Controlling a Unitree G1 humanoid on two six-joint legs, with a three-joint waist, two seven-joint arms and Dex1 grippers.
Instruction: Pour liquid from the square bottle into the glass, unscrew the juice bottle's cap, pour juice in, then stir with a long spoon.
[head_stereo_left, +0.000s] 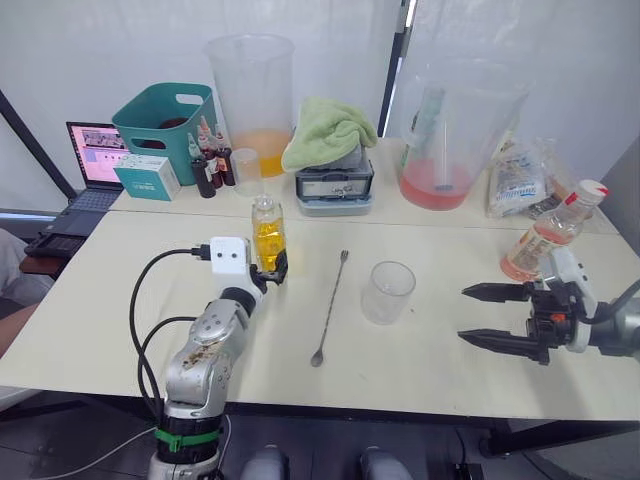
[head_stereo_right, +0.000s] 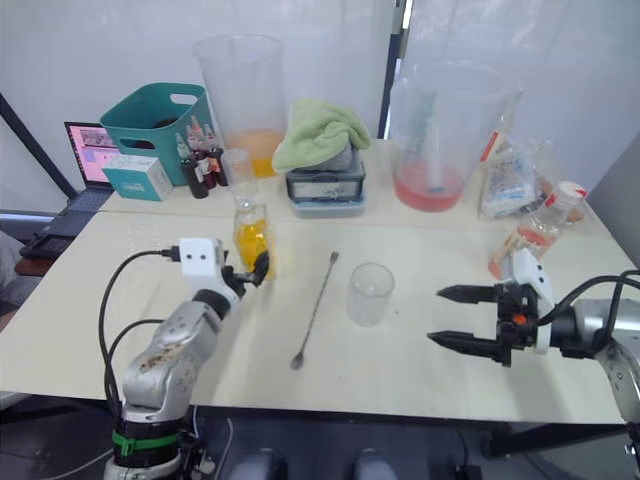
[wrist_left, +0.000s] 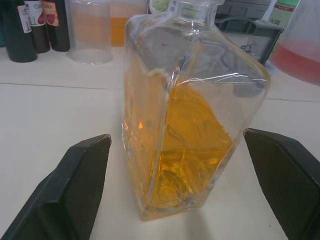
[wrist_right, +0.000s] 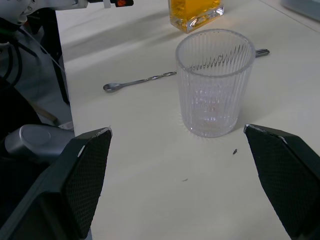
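Note:
My left gripper grabs the square bottle by its body (head_stereo_left: 269, 238) next, since that leaves the square bottle's neck (head_stereo_left: 264, 202) free for my right gripper to pull out the glass stopper before pouring.
The square bottle (head_stereo_left: 267, 232) stands upright on the table, partly filled with yellow-orange liquid. My left gripper (wrist_left: 176, 135) is open, with one finger on each side of the bottle and neither touching it. To the right of the bottle lies the long spoon (head_stereo_left: 330, 307), and beyond that stands the empty ribbed glass (head_stereo_left: 387, 291). My right gripper (head_stereo_left: 480, 315) is open and level above the table, pointing at the glass from its right. The juice bottle (head_stereo_left: 545, 238), holding pinkish liquid, stands behind the right gripper, and its red-and-white cap (head_stereo_left: 593, 189) is on.
Along the back stand a tall jug of orange liquid (head_stereo_left: 252, 95), a jug of pink liquid (head_stereo_left: 450, 135), a teal basket (head_stereo_left: 165, 115), small dark bottles (head_stereo_left: 208, 165), a small cup (head_stereo_left: 245, 168) and a green cloth on a grey box (head_stereo_left: 332, 135). A laptop (head_stereo_left: 95, 155) is far left.

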